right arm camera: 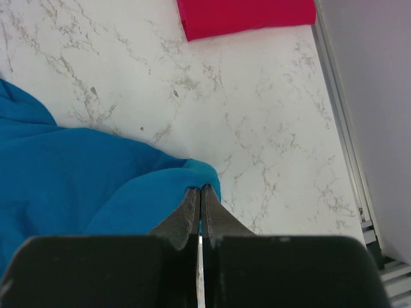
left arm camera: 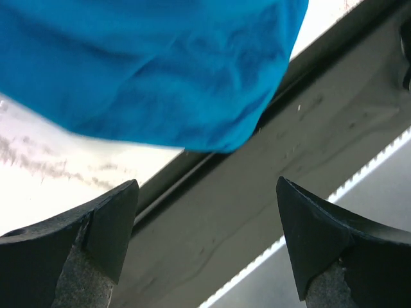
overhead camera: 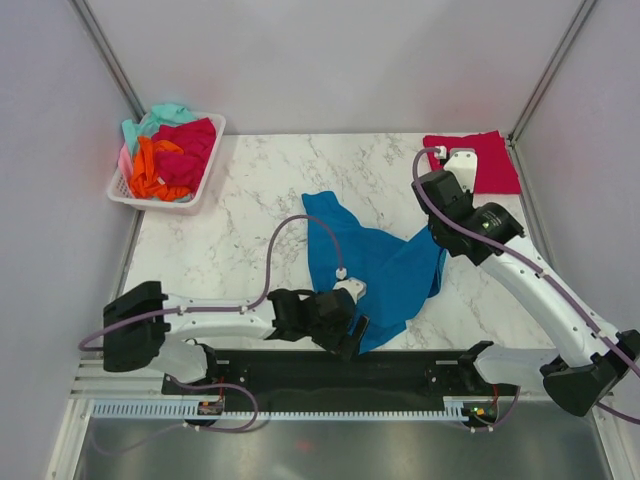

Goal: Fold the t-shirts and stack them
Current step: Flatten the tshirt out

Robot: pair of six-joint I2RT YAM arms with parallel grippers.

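My left gripper grabs the t-shirt's corner at the table's near edge next, to stretch the teal-blue t-shirt [overhead camera: 375, 270] open for folding.
A teal-blue t-shirt [overhead camera: 375, 270] lies crumpled in the middle of the marble table, its lower corner reaching the near edge. My right gripper [right arm camera: 201, 190] is shut on the shirt's right edge [right arm camera: 115, 186] and holds a fold of cloth. My left gripper [left arm camera: 207, 192] is open and empty just below the shirt's lower corner [left arm camera: 167, 70], over the table's near edge. A folded crimson red t-shirt [overhead camera: 472, 160] lies at the far right corner; it also shows in the right wrist view [right arm camera: 247, 16].
A white plastic basket [overhead camera: 205, 175] stands at the far left with magenta, orange, mint and pink shirts heaped in it. A black rail [overhead camera: 300, 372] runs along the near edge. Grey walls close in both sides.
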